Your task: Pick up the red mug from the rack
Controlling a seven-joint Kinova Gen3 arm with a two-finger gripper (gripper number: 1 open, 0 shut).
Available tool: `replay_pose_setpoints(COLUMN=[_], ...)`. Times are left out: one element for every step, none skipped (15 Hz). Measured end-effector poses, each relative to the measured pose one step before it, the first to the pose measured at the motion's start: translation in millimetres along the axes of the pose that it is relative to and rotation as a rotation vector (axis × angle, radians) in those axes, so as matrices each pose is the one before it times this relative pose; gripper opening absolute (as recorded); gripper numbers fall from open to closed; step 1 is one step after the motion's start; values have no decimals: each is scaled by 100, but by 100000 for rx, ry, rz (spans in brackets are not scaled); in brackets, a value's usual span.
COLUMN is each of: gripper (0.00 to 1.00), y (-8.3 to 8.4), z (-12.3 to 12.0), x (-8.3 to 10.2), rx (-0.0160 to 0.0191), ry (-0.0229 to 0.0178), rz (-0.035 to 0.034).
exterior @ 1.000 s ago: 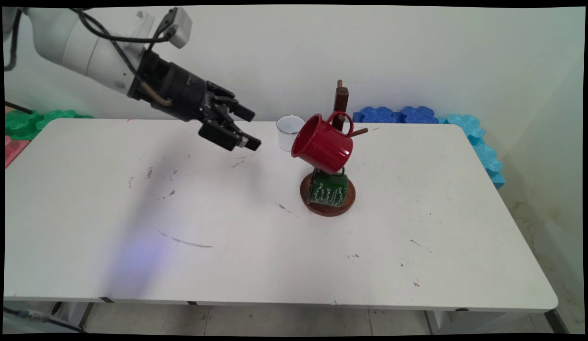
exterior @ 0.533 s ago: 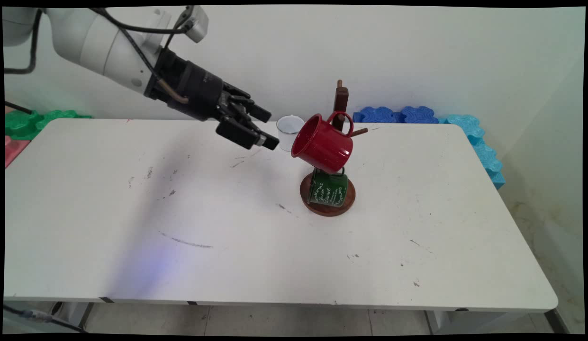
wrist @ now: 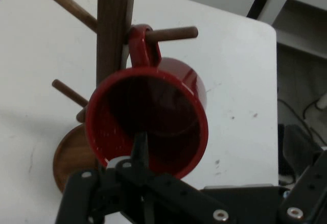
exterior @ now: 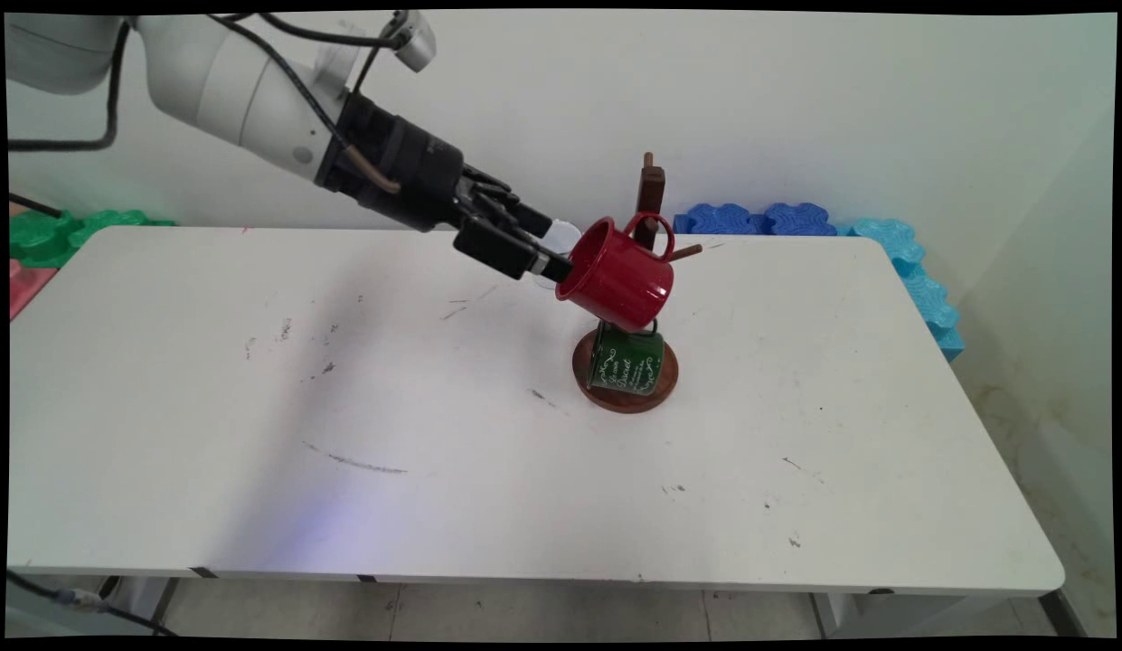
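Note:
I need to grab the red mug by its rim (exterior: 564,293) next with my gripper. That leaves the red mug's handle (exterior: 667,230) free to slide off the wooden peg.
A red mug (exterior: 619,276) hangs by its handle from a peg of a dark wooden mug tree (exterior: 652,194), its mouth tilted toward my gripper (exterior: 554,248). The gripper is open, with its tips right at the mug's rim. In the hand view the red mug (wrist: 153,117) fills the centre, and one thin finger (wrist: 139,150) reaches up in front of its lower rim. A green mug (exterior: 626,362) with white lettering hangs lower on the tree, over the round base (exterior: 626,400). Behind the fingers a white mug (exterior: 563,235) is mostly hidden.
Blue foam tiles (exterior: 759,219) and cyan ones (exterior: 922,285) lie along the table's far right side. Green foam (exterior: 54,231) and a red piece (exterior: 27,285) sit at the far left. The white table (exterior: 434,506) bears scuff marks.
The arm has moved right and slightly up across the table, bringing the open gripper from mid-table to the red mug's rim. It now covers most of the white mug. The mugs have not moved.

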Motion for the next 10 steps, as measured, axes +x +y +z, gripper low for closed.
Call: replay_pose_setpoints(gripper=[100,100,100,100,100,100,100,100,100,100], y=[13,6,22,34,52,78,80,86,110,59], z=[303,169,249,288,210,221,207,196,221,136], x=[160,83,114,120,10,-12,-15,-24,-46,-23], rx=[-153,-93,-112,35,40,16,-4,5,-13,-3], ry=[385,208,262,347,142,109,112,63,11,-37], rz=[-1666,-936,-1691,-2472,-1738,-1772,-1699,-1639,-1894,-1255])
